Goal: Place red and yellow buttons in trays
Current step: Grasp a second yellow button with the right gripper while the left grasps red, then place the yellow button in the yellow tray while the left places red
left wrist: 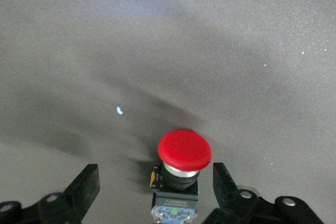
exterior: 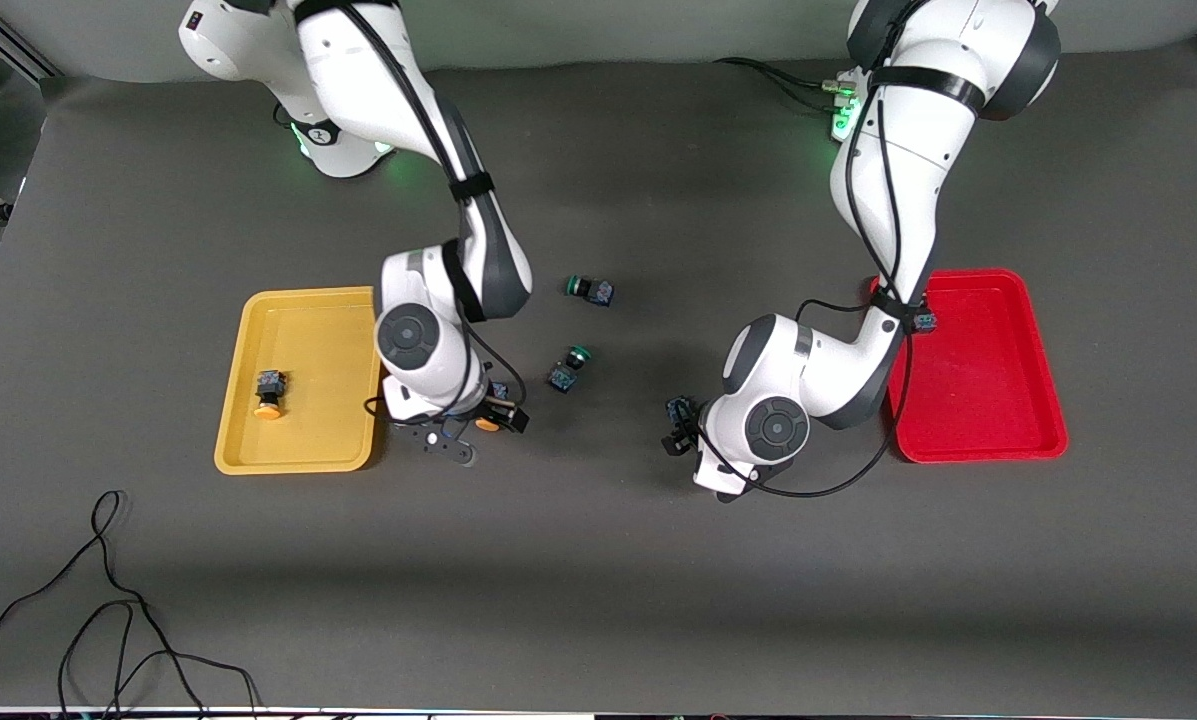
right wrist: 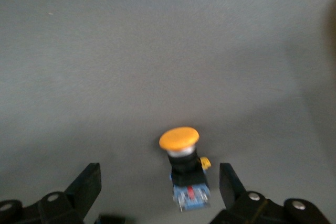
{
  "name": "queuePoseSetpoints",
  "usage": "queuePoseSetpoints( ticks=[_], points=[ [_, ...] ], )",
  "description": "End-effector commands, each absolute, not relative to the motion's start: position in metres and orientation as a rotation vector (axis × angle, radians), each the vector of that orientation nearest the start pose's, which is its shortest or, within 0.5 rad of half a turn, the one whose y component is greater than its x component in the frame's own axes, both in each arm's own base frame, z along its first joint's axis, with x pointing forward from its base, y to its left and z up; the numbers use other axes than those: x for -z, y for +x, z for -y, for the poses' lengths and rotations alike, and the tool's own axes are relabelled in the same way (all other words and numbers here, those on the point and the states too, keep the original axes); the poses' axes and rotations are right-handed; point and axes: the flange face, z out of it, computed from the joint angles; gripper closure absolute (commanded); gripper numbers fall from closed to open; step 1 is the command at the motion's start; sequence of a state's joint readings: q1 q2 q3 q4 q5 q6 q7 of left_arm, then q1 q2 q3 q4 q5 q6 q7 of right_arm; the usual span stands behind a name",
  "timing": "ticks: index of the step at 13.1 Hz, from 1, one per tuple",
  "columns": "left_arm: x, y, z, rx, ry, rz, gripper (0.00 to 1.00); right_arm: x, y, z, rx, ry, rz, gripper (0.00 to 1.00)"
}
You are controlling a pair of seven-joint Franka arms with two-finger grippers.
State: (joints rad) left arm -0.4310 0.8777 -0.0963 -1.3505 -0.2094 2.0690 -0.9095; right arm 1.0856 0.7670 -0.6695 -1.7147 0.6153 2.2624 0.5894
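It isn't time to close on the yellow button yet: my right gripper's fingertips are above the yellow button [exterior: 500, 390] and would miss it now, so my right gripper should go lower first.
My right gripper [exterior: 475, 428] is low over the table beside the yellow tray [exterior: 303, 310], open. A yellow button [right wrist: 181, 139] lies between its fingers [right wrist: 86, 186], untouched; it also shows in the front view [exterior: 488, 423]. Another yellow button [exterior: 269, 392] lies in the yellow tray. My left gripper [exterior: 680, 428] is low over the table, toward the middle from the red tray [exterior: 998, 400], open. A red button [left wrist: 185, 150] lies between its fingers [left wrist: 226, 184], nearer one of them. A small black-and-blue body [exterior: 924, 321] shows inside the red tray, its cap hidden by the left arm.
Two green-capped buttons lie in the middle of the table, one [exterior: 590, 289] farther from the front camera, one [exterior: 568, 368] nearer, close to the right gripper. Black cables [exterior: 108, 600] lie near the front edge at the right arm's end.
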Motion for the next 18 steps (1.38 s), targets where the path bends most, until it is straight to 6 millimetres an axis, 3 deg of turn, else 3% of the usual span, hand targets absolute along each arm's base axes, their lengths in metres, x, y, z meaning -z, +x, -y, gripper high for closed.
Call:
queuePoseSetpoints(
  ticks=[1,2,3,4,5,6,7,9,10,13,15,16,18],
  points=[
    [-0.178,0.629,0.368,-0.437,-3.086,0.897,0.1,-0.192,0.576,-0.333,0.003,-3.028,-0.739,0.01],
    [-0.178,0.629,0.368,-0.435,-3.087,0.898,0.23,-0.188,0.574,-0.336,0.013,-3.029,-0.727,0.08],
    [-0.178,0.629,0.368,-0.437,-3.088,0.891,0.5,-0.178,0.57,-0.332,0.025,-3.037,-0.726,0.19],
    [-0.18,0.63,0.369,-0.432,-3.089,0.893,0.79,-0.177,0.569,-0.329,0.033,-3.035,-0.726,0.39],
    [-0.183,0.63,0.369,-0.433,-3.088,0.889,1.0,-0.175,0.568,-0.329,0.045,-3.037,-0.717,0.63],
    [-0.185,0.63,0.368,-0.44,-3.085,0.886,1.0,-0.177,0.568,-0.329,0.044,-3.04,-0.693,0.81],
    [-0.191,0.632,0.366,-0.439,-3.087,0.888,1.0,-0.18,0.568,-0.33,0.039,-3.037,-0.685,0.89],
    [-0.211,0.633,0.356,-0.467,-3.054,0.823,1.0,-0.203,0.569,-0.334,0.009,-3.015,-0.674,0.94],
    [-0.232,0.638,0.34,-0.458,-3.057,0.711,1.0,-0.22,0.569,-0.336,-0.063,-3.01,-0.672,0.94],
    [-0.294,0.653,0.245,-0.582,-3.046,0.486,1.0,-0.285,0.582,-0.324,-0.177,-2.985,-0.669,0.94],
    [-0.313,0.645,0.163,-0.566,-3.045,0.287,1.0,-0.318,0.584,-0.303,-0.181,-3.062,-0.574,0.94],
    [-0.32,0.639,0.128,-0.585,-3.062,0.213,1.0,-0.325,0.582,-0.286,-0.215,-3.101,-0.509,0.94],
    [-0.319,0.631,0.045,-0.618,-3.078,0.088,1.0,-0.334,0.588,-0.226,-0.247,-3.152,-0.354,0.94]
  ],
)
